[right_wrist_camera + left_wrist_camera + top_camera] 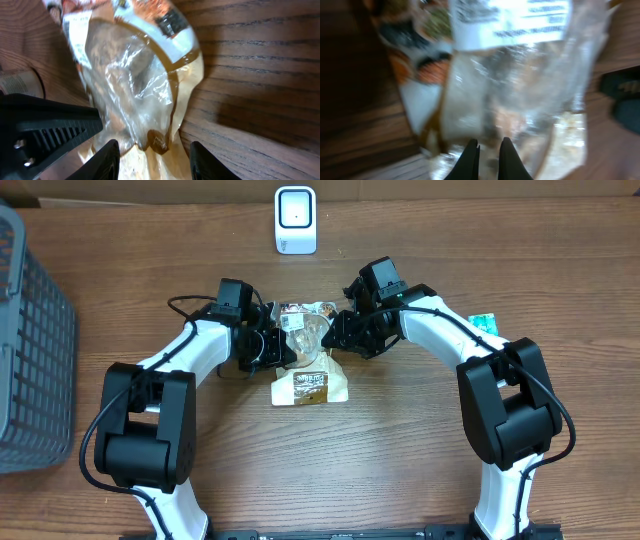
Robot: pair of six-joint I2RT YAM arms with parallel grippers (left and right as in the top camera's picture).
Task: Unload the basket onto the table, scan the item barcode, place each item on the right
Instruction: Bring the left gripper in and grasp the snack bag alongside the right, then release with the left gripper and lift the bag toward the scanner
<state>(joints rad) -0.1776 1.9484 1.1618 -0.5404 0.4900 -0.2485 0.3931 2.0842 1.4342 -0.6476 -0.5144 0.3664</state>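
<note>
The snack bag should next be held by my right gripper at the edge away from its white printed label (326, 351) (161, 142), so the label stays uncovered to scan.
The item is a clear plastic snack bag (310, 380) with a tan base and a brown label, lying on the table between both arms. In the left wrist view the bag (520, 90) fills the frame, its white printed label at the top. My left gripper (489, 156) is shut, pinching the bag's film at its left edge (280, 350). My right gripper (155, 160) stands open, its fingers astride the crinkled end of the bag (135, 75), at the bag's upper right (335, 332). The barcode itself I cannot make out.
A white scanner (295, 220) stands upright at the back centre. A grey slatted basket (30, 350) fills the left edge. A small green-and-white packet (483, 323) lies by the right arm. The left gripper's black body (45, 125) shows in the right wrist view.
</note>
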